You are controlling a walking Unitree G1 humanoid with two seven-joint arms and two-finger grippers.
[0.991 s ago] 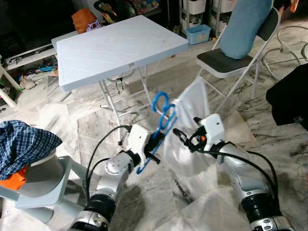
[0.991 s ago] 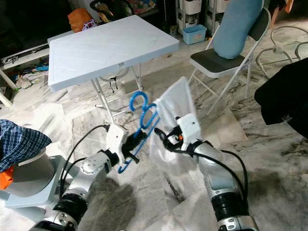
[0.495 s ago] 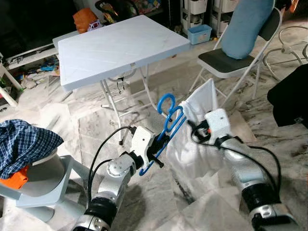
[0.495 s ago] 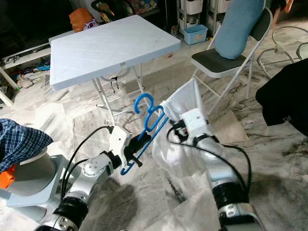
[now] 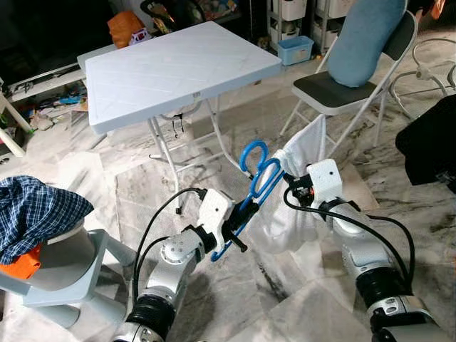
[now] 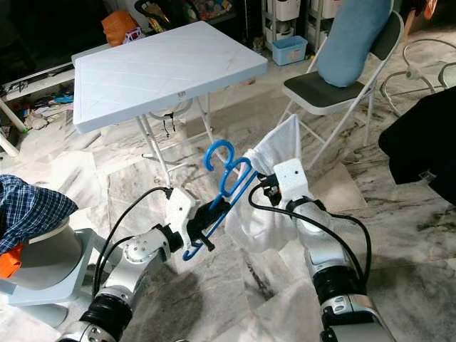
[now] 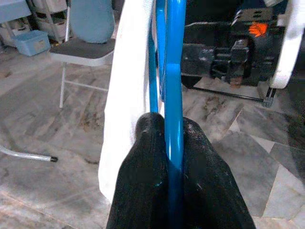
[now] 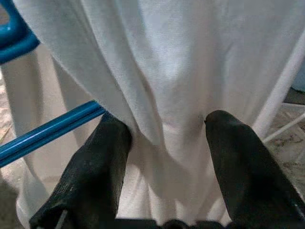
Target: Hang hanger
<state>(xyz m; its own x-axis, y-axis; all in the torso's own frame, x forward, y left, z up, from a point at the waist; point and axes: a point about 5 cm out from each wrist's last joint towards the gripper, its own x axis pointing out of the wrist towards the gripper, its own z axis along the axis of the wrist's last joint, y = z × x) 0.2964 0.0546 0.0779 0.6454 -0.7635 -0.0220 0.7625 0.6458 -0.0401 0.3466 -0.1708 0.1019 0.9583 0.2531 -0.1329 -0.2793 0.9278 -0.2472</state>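
Observation:
I should grab the white cloth by its draped folds with my right gripper next. This should let me pull the cloth off the blue hanger.
A blue plastic hanger (image 5: 254, 187) is held up over the floor, hook uppermost, slanting up to the right. My left gripper (image 5: 235, 226) is shut on its lower bar; in the left wrist view both black fingers (image 7: 147, 157) pinch the blue bar (image 7: 174, 95). A white garment (image 5: 303, 153) drapes from the hanger's right side, one corner raised. My right gripper (image 5: 292, 187) is pressed into this cloth just right of the hanger. In the right wrist view its fingers (image 8: 95, 176) stand wide apart, with white folds (image 8: 162, 81) between them.
A white folding table (image 5: 178, 68) stands ahead on the left. A folding chair (image 5: 329, 92) with a blue cushion (image 5: 363, 35) is ahead on the right. A grey stool with a plaid shirt (image 5: 39, 210) is at my left, a black object (image 5: 431, 142) at the right edge.
My right gripper moved slightly to the right, the white garment still hanging loose. My left gripper carried the hanger a little to the right.

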